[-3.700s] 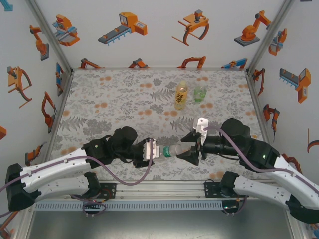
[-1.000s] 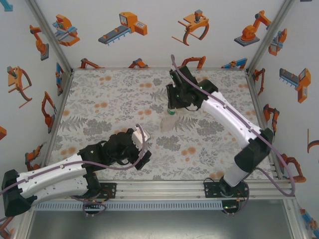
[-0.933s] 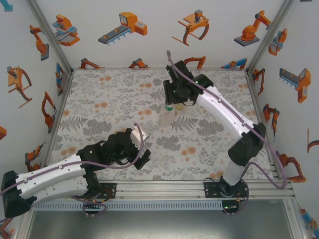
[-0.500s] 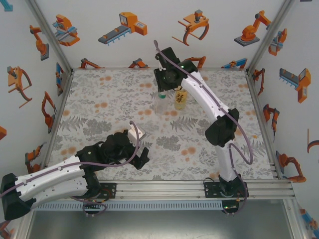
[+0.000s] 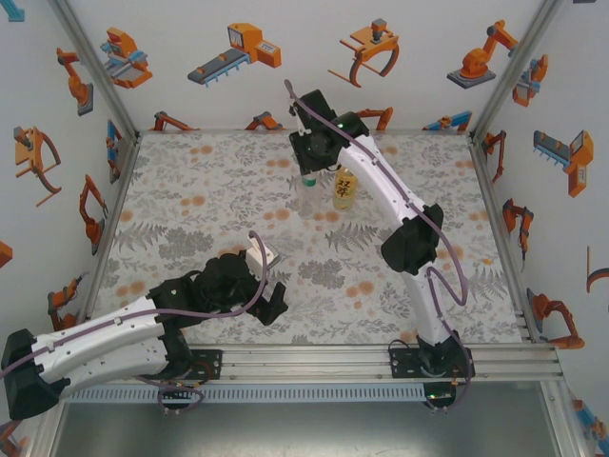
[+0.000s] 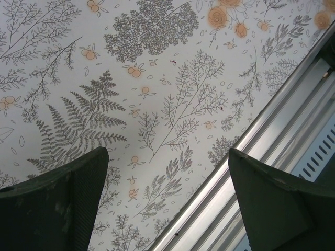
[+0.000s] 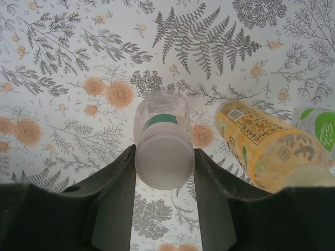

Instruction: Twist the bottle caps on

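The clear bottle is upright over a flat part of the mat and would stand apart from the amber bottle. My right gripper needs to open now.
My right gripper (image 5: 307, 169) is stretched to the back of the mat and is shut on the white bottle cap (image 7: 165, 157) on top of the clear bottle (image 5: 309, 198). The clear bottle (image 7: 159, 117) hangs upright below the jaws; whether its base touches the mat I cannot tell. Just right of it stands the amber bottle (image 5: 344, 188), yellow label (image 7: 256, 138) showing, apart from the fingers. The green bottle (image 7: 320, 125) sits at the right edge of the right wrist view. My left gripper (image 5: 271, 305) is open and empty (image 6: 166, 157) low over the mat near the front.
The metal front rail (image 6: 272, 151) runs under the left gripper's right finger (image 6: 277, 204). The enclosure's back wall (image 5: 285, 86) is close behind the bottles. The right arm (image 5: 400, 219) spans the mat from front right to back centre.
The right arm carried the clear bottle from mid-table back and left, to beside the amber bottle. The left gripper drew slightly away to the left, its jaws opening wider.
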Action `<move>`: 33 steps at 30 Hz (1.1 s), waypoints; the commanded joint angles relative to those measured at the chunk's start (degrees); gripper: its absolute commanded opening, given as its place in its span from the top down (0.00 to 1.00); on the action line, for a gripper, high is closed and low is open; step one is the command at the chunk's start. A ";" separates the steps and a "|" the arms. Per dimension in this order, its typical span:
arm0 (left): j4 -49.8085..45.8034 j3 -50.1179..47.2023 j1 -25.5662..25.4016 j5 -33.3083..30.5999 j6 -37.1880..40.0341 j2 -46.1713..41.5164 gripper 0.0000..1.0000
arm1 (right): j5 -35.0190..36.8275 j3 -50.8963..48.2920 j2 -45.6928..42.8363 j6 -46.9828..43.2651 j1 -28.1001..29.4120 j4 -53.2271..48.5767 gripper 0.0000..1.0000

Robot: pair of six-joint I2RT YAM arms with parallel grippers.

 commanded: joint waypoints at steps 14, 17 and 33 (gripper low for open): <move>-0.12 -1.38 0.37 -3.80 -1.62 -2.86 0.13 | 1.09 1.56 -2.59 -1.48 -0.46 -0.37 0.31; -0.08 -1.63 0.40 -5.96 -1.96 -3.13 0.12 | 0.74 1.44 -4.79 -1.33 -0.46 -0.88 0.01; 1.89 -0.04 5.07 -27.78 5.69 3.33 0.03 | 10.37 -35.01 -36.00 -2.09 -2.38 6.05 0.01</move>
